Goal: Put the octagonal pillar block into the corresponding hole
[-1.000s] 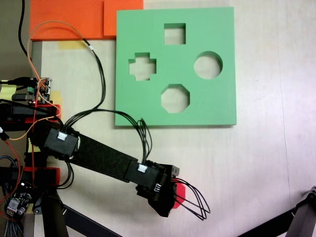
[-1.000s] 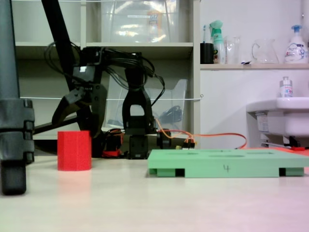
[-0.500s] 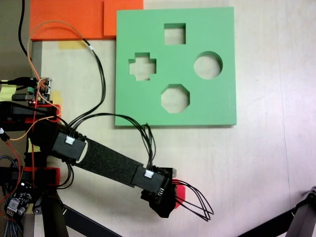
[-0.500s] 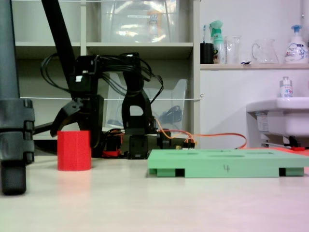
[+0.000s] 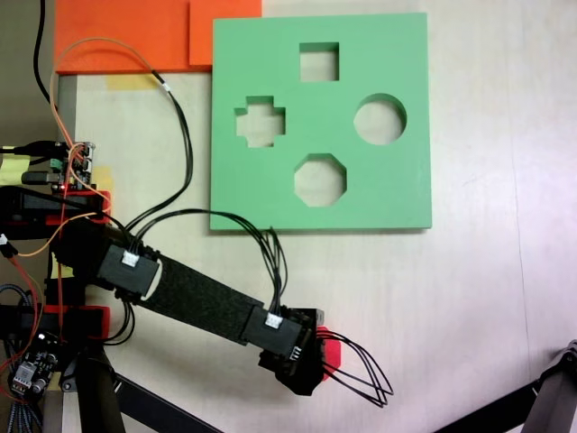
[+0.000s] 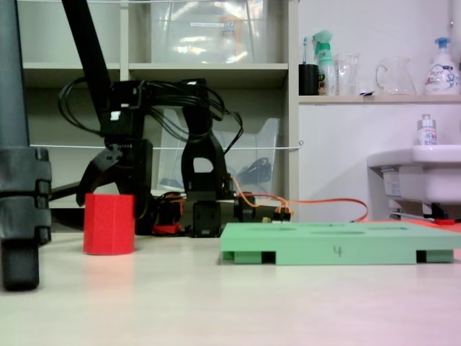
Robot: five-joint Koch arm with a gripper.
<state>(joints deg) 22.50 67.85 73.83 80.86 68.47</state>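
My gripper should next take the red octagonal pillar block by its top (image 5: 331,352), so that the block can go into the eight-sided hole (image 5: 320,180).
The red octagonal pillar block (image 6: 108,224) stands on the table, well to the left of the green board (image 6: 338,241) in the side fixed view. From above only a red sliver of the block (image 5: 331,351) shows beside the black gripper head. My gripper (image 6: 114,189) is lowered over the block, open, with one jaw at each side of its top. In the top-down fixed view the gripper (image 5: 311,364) is near the table's front, below the board. The eight-sided hole (image 5: 320,180) is empty, at the board's near middle.
The board (image 5: 397,54) also has square, cross and round cutouts. Orange foam sheets (image 5: 126,32) lie at the back left. Black cables (image 5: 361,379) loop off the gripper. A tripod leg (image 6: 18,187) stands left of the block, and another leg (image 5: 541,406) crosses the lower right corner.
The gripper has dropped lower around the block and the arm has stretched slightly forward. The block has shifted a little to the left in the side view.
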